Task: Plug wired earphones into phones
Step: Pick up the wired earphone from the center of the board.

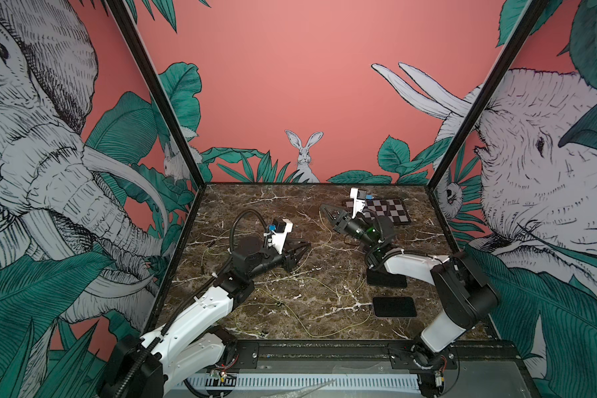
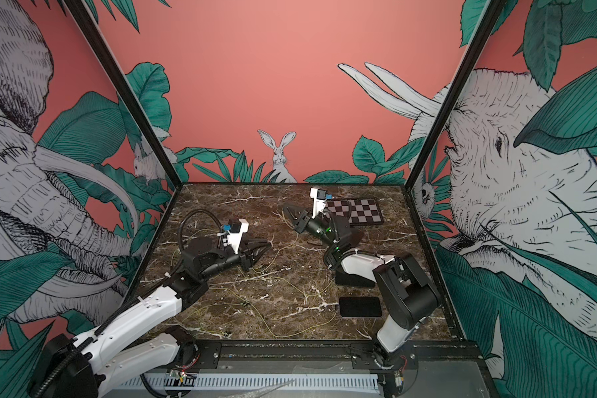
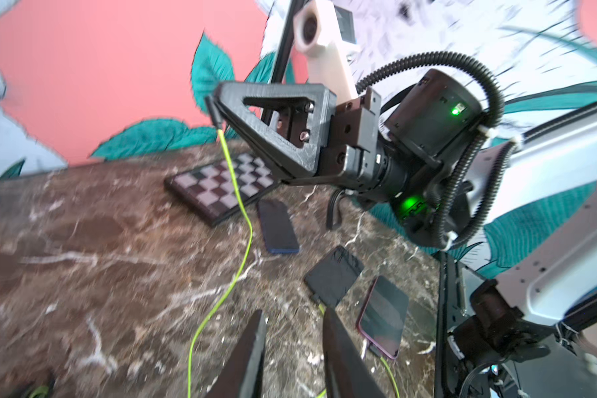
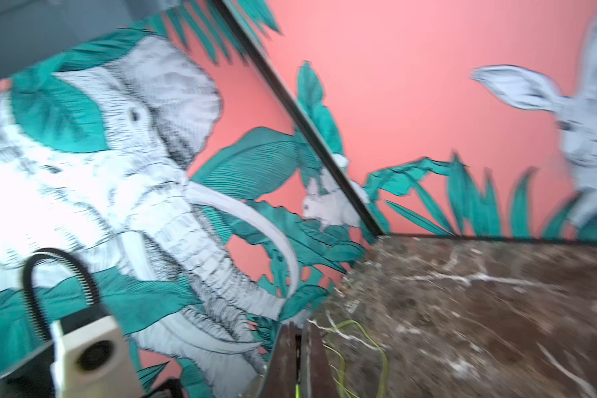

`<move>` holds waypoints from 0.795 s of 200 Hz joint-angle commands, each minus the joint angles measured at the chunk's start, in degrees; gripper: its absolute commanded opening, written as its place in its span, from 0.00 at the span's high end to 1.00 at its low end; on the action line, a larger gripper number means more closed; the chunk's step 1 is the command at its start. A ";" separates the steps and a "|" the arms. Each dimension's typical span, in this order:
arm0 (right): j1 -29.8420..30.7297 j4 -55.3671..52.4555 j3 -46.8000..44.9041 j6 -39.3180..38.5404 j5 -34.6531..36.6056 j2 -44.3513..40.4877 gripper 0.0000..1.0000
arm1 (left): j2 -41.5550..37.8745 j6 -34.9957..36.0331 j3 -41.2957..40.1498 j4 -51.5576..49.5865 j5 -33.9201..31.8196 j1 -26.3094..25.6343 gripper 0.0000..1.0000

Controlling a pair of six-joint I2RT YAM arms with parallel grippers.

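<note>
The left gripper grips the earphone plug [image 3: 213, 111] by its cord end next. The plug's tip stays free to go into the blue-edged phone.
My right gripper [image 1: 323, 208] [image 2: 285, 208] hangs above the table's far middle, shut on a small dark earphone plug [image 3: 213, 111]. From the plug a yellow-green cord [image 3: 243, 210] of the wired earphones drops to the marble. In the right wrist view the cord [image 4: 297, 389] shows between the shut jaws [image 4: 300, 327]. My left gripper [image 1: 304, 248] [image 3: 293, 312] is low over the table centre, open, with nothing between its fingers. Three phones lie flat at the right: a blue-edged one [image 3: 278, 227], a black one [image 3: 335, 272] and a red-edged one [image 3: 383, 313]. Cords run into the last two.
A black-and-white checkerboard plate [image 1: 386, 212] [image 3: 221, 187] lies at the back right. More thin yellow-green cords [image 1: 311, 336] trail across the marble table's middle and front. Enclosure walls stand close on the left, back and right. The right arm covers part of the two farther phones [image 1: 386, 277].
</note>
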 commanded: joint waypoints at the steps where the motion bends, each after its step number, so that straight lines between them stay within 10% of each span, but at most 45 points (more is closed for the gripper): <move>1: 2.43 8.32 2.32 -1.30 -5.34 -1.37 1.00 | -3.43 -0.11 -3.31 14.14 1.71 0.45 0.69; 50: 4.30 5.76 2.77 -4.01 -10.67 -2.40 1.00 | -9.02 -1.55 -9.48 26.02 -4.56 1.14 0.70; 159: 8.79 -6.49 -0.27 -13.98 -15.25 -10.94 1.00 | -2.29 -8.41 -7.56 36.59 8.49 2.17 0.78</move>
